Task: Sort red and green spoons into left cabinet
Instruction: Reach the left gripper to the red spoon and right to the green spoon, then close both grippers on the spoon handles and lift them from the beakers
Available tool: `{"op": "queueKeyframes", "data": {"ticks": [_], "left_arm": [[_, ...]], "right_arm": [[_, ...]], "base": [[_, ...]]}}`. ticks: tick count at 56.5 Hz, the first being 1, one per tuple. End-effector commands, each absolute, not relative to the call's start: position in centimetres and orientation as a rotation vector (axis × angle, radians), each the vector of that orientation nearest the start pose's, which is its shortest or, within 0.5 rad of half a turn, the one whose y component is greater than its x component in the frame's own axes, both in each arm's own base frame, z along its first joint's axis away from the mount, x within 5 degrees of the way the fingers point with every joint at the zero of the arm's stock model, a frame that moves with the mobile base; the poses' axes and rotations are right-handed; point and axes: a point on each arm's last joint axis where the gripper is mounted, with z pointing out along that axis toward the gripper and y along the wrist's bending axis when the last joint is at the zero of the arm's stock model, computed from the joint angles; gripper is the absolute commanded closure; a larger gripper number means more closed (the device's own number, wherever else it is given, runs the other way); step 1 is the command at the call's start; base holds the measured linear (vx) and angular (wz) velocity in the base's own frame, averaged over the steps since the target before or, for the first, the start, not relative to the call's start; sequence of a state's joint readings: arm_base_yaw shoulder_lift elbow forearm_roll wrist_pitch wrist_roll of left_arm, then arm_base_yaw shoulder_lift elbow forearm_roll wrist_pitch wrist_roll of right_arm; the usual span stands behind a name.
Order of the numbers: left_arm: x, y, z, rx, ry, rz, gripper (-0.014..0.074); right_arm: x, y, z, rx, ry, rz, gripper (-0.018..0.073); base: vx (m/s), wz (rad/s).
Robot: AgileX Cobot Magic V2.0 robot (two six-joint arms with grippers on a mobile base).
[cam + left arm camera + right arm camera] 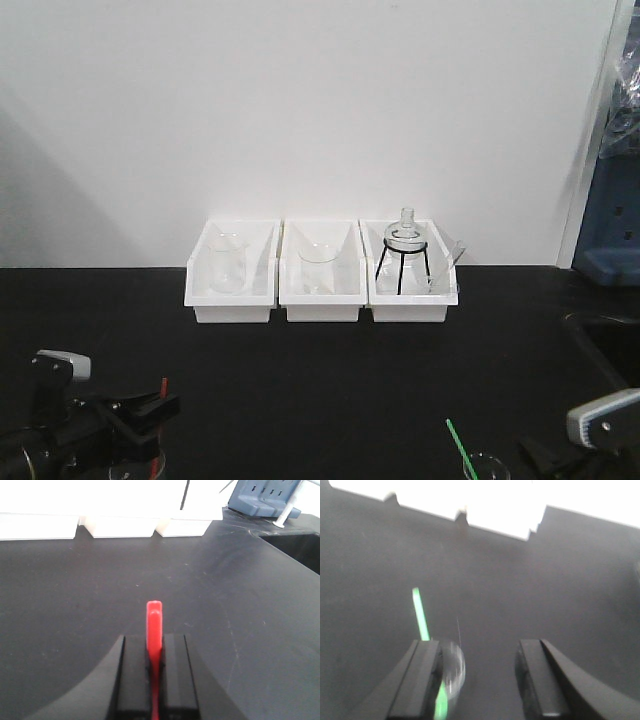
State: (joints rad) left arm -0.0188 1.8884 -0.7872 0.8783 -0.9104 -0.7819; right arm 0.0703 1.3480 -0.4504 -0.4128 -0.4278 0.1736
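Next, my right gripper pinches the green spoon by its slim handle (456, 438) to sort it into the left cabinet.
My left gripper (154, 652) is shut on the red spoon (154, 622), whose end sticks out past the fingertips above the black counter. From the front, that gripper (150, 408) sits at the bottom left, and the red spoon (164, 385) shows both above and below its fingers. The green spoon (457, 440) leans in a small clear glass vessel (487, 465) near the bottom right. My right gripper (480, 647) is open. The glass vessel (454, 667) stands beyond its left finger, and the green spoon (421, 615) slants past that finger. The left cabinet is out of view.
Three white trays (232, 305) with glass beakers and a flask on a black stand line the back wall. A sink recess (612, 345) cuts into the counter at the right, with a blue unit (606, 225) beyond it.
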Motion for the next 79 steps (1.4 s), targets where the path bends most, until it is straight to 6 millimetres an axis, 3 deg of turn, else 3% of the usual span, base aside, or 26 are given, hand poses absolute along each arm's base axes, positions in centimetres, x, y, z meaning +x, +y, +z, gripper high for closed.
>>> {"op": "queueKeyframes", "data": {"ticks": [1, 15, 33, 64, 79], "left_arm": [[34.7, -6.5, 18.3, 0.327, 1.72, -0.765, 0.0566], [34.7, -6.5, 18.2, 0.326, 1.724, -0.762, 0.0566], [34.9, -6.2, 18.3, 0.276, 1.721, -0.752, 0.0566], [35.1, -6.0, 18.4, 0.262, 1.709, -0.727, 0.0566], [35.1, -6.0, 18.4, 0.29, 1.7, -0.703, 0.0566]], "right_arm": [[26.5, 4.0, 22.6, -0.414, 1.808, 0.126, 0.0124], [29.2, 5.7, 21.6, -0.514, 1.808, 0.294, 0.0125], [31.5, 6.2, 19.9, -0.553, 1.82, 0.338, 0.0125], [33.4, 6.9, 17.1, -0.559, 1.831, 0.422, 0.0125], [33.4, 6.9, 16.7, -0.566, 1.843, 0.422, 0.0221]], "base": [[0.0, 0.0], [0.0, 0.0], [0.0, 0.0], [0.0, 0.0], [0.0, 0.0]]}}
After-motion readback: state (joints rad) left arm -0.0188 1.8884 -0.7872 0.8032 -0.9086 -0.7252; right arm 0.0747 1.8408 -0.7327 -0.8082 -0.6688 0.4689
